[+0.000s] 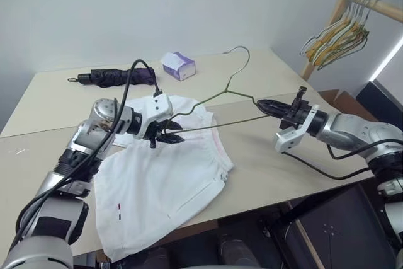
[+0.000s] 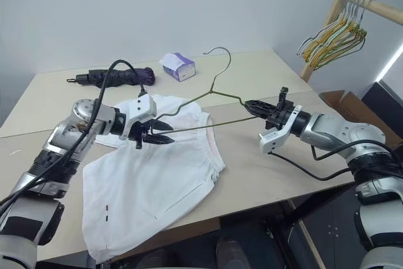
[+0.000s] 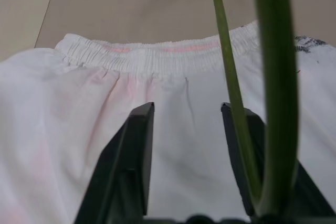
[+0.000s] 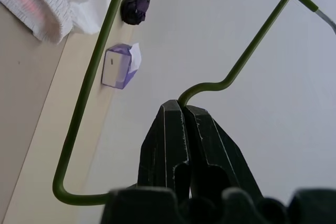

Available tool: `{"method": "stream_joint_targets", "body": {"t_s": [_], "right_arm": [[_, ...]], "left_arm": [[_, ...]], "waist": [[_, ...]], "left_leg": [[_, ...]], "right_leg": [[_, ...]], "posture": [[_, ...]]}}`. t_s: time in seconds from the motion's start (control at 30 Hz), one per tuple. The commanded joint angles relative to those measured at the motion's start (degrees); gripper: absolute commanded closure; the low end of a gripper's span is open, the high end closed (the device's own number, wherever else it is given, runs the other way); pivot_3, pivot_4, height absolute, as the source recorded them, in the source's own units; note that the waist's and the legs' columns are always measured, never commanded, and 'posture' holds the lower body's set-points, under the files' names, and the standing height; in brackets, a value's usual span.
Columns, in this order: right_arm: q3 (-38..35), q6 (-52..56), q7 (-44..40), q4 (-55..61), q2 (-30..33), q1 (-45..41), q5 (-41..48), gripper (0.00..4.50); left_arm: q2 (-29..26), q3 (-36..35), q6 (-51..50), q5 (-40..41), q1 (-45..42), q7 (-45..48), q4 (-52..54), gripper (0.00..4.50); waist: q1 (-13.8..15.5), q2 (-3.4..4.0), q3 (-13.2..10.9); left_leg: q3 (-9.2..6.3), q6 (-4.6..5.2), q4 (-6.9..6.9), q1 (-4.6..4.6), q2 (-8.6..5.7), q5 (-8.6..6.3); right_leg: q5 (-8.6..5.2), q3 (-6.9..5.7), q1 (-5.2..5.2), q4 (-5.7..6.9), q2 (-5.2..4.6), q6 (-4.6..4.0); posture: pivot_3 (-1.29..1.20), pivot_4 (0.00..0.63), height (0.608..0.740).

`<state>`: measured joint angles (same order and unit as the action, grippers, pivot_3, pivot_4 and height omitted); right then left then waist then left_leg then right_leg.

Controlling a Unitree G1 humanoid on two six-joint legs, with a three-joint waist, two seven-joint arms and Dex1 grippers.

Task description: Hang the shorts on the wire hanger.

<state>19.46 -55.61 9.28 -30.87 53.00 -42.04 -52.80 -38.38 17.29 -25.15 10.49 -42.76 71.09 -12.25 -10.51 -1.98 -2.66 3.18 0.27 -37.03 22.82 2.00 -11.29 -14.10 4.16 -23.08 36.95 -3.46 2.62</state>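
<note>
I should next grab the wire hanger by its bent lower corner with my left gripper, so the wire hanger can be fitted into the shorts.
The white shorts lie flat on the table, their gathered waistband toward the right. Above them the thin olive wire hanger is held up, hook pointing away. My right gripper is shut on the hanger's right corner, and the wire comes out of its closed tips. Just over the shorts, at the hanger's left corner, my left gripper is open. The wire runs along the inner side of one of its fingers, and white cloth shows in the gap.
A purple-and-white tissue box and a folded dark umbrella lie at the back of the beige table. A bunch of yellow-green and white hangers hangs from a wooden rail at the far right.
</note>
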Motion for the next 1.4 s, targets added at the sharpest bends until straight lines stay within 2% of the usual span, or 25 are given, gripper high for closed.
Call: {"method": "stream_joint_targets", "body": {"t_s": [0.03,0.07,0.1,0.37,0.5,0.57,0.7,0.8,0.9,1.13,1.4], "right_arm": [[-0.71,-0.5,1.12,0.77,0.3,-1.82,0.22,4.5],[-0.62,-0.54,1.16,0.71,0.31,-1.87,0.04,4.5],[-0.58,-0.53,1.17,0.74,0.26,-1.91,-0.04,4.5],[-0.3,-0.72,1.16,0.85,-0.06,-2.45,-0.44,4.5],[-0.29,-0.92,1.1,0.97,-0.02,-2.64,-0.45,4.5],[-0.23,-1.0,1.13,0.8,-0.08,-2.83,-0.56,4.5],[-0.18,-1.1,1.03,1.08,-0.26,-2.85,-0.59,4.5],[-0.3,-1.09,0.85,1.34,-0.32,-2.86,-0.34,4.5],[-0.37,-1.05,0.88,1.43,-0.29,-2.87,-0.35,4.5],[-0.4,-1.06,0.91,1.54,-0.35,-2.86,-0.34,4.5],[-0.23,-2.07,-0.18,2.4,-0.79,-2.64,0.86,4.5]], "left_arm": [[0.0,-2.44,-0.19,0.73,-2.0,0.35,0.48,3.94],[0.02,-2.52,-0.35,0.71,-2.0,0.35,0.58,4.4],[-0.13,-2.67,-0.32,0.82,-1.85,0.6,0.82,4.46],[-0.24,-2.7,0.29,-0.39,-1.04,-0.47,1.13,4.46],[-0.56,-4.59,-3.25,3.13,-2.2,2.1,1.73,3.54],[-0.56,-4.88,-2.93,3.11,-2.54,2.53,1.4,2.79],[-0.32,-3.91,-2.81,1.33,-3.44,1.62,0.39,1.6],[-0.27,-2.72,-3.95,1.01,-3.41,2.74,0.81,1.6],[0.07,-1.03,-4.97,-0.82,-3.58,1.92,0.96,2.19],[1.01,-1.08,-4.64,-1.66,-4.08,1.68,-0.02,4.35],[1.43,-1.45,-5.61,-2.04,-4.48,0.29,-0.13,4.43]], "waist": [[-0.04,0.0,0.0],[-0.06,0.0,0.0],[-0.07,0.0,0.0],[-0.03,0.0,0.0],[-0.07,0.0,0.0],[-0.06,0.0,0.0],[-0.04,0.0,0.0],[-0.09,0.0,0.0],[-0.09,0.01,0.0],[-0.16,0.01,0.0],[-0.2,0.01,0.0]], "left_leg": [[0.0,0.0,0.0,-0.01,0.0,0.0],[-0.01,0.0,0.0,-0.01,0.0,0.0],[-0.01,0.0,0.0,-0.02,0.0,0.0],[-0.07,0.01,-0.09,-0.02,-0.03,0.0],[-0.07,0.01,-0.11,-0.01,-0.02,0.0],[-0.07,0.01,-0.11,-0.01,-0.02,0.01],[-0.09,0.01,-0.15,-0.01,-0.03,0.01],[-0.09,0.01,-0.16,-0.02,-0.03,0.01],[-0.09,0.01,-0.17,-0.01,-0.03,0.01],[-0.1,0.01,-0.19,0.0,-0.04,0.01],[-0.11,0.01,-0.2,0.0,-0.04,0.01]], "right_leg": [[0.0,0.0,0.0,0.01,0.0,0.0],[0.0,0.01,0.0,0.02,0.0,0.0],[0.0,0.01,0.0,0.03,0.0,0.0],[0.02,0.03,0.01,0.06,0.0,0.03],[0.02,0.02,0.01,0.07,0.01,0.04],[0.02,0.03,0.01,0.07,0.0,0.05],[0.04,0.03,0.03,0.07,0.0,0.06],[0.04,0.03,0.04,0.07,0.0,0.07],[0.04,0.03,0.04,0.08,0.0,0.07],[0.05,0.03,0.04,0.08,0.01,0.07],[0.05,0.03,0.04,0.08,0.0,0.07]], "posture": [[-0.12,0.0,0.74],[-0.12,0.0,0.74],[-0.12,0.0,0.74],[-0.12,0.0,0.74],[-0.12,0.0,0.74],[-0.12,0.0,0.74],[-0.12,0.0,0.74],[-0.12,0.0,0.74],[-0.13,0.0,0.74],[-0.13,0.0,0.74],[-0.13,0.0,0.74]]}}
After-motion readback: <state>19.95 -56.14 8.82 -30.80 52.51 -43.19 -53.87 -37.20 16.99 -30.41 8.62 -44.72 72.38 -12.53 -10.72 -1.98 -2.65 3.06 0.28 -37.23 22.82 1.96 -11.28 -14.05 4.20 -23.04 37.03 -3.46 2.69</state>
